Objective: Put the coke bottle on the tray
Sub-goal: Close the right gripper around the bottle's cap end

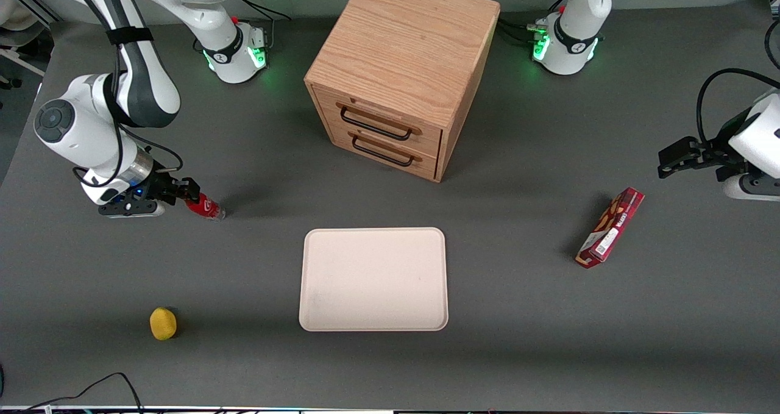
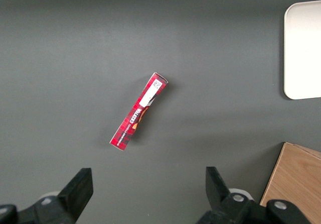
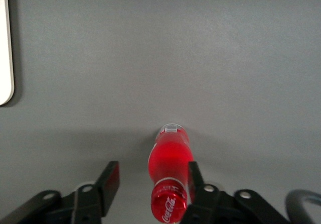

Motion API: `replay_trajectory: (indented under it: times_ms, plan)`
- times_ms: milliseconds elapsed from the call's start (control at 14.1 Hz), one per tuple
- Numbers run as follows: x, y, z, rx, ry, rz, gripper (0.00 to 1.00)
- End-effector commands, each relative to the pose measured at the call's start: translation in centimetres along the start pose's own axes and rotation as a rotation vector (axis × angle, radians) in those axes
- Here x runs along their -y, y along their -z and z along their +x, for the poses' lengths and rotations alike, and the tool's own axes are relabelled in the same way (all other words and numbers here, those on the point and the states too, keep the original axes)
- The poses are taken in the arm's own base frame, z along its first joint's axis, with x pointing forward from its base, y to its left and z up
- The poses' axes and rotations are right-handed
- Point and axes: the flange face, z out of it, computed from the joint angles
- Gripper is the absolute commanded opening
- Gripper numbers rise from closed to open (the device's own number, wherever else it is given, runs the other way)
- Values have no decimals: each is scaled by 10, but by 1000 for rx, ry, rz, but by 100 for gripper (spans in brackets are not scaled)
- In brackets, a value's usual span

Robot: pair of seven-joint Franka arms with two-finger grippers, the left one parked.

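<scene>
My right gripper needs to grab the bottle's cap end, leaving the coke bottle's clear base [image 1: 220,213] free to rest on the tray [image 1: 373,231].
The coke bottle [image 1: 206,207], small and red with a red cap and a clear base, stands upright on the table toward the working arm's end. My right gripper [image 1: 186,193] is at its cap end, well above the table. In the right wrist view the gripper [image 3: 153,168] is open, with the bottle [image 3: 170,158] between the jaws, close against one finger [image 3: 194,176] and well apart from the other. The cap with its white logo faces the wrist camera. The pale cream-pink tray [image 1: 373,231] lies flat mid-table with nothing on it; its edge [image 3: 4,43] shows in the wrist view.
A wooden drawer cabinet [image 1: 399,66] with two black handles stands farther from the front camera than the tray. A yellow lemon-like fruit [image 1: 163,323] lies nearer the front camera than the bottle. A dark-red snack box [image 1: 610,227] lies toward the parked arm's end.
</scene>
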Motion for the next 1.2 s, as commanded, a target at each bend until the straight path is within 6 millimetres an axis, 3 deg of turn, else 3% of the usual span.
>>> replay_trajectory:
  times_ms: [0,71,283,567,709,850,1134]
  plan:
    - [-3,6,-17,-30,-1,7,54]
    - [-3,8,-19,-33,1,6,43]
    - [-3,9,-19,-34,1,5,0]
    - [0,11,-14,-39,4,7,0]
    - [19,23,3,-62,15,15,0]
    - [42,37,30,-62,8,31,0]
    - [81,78,107,-2,1,69,0]
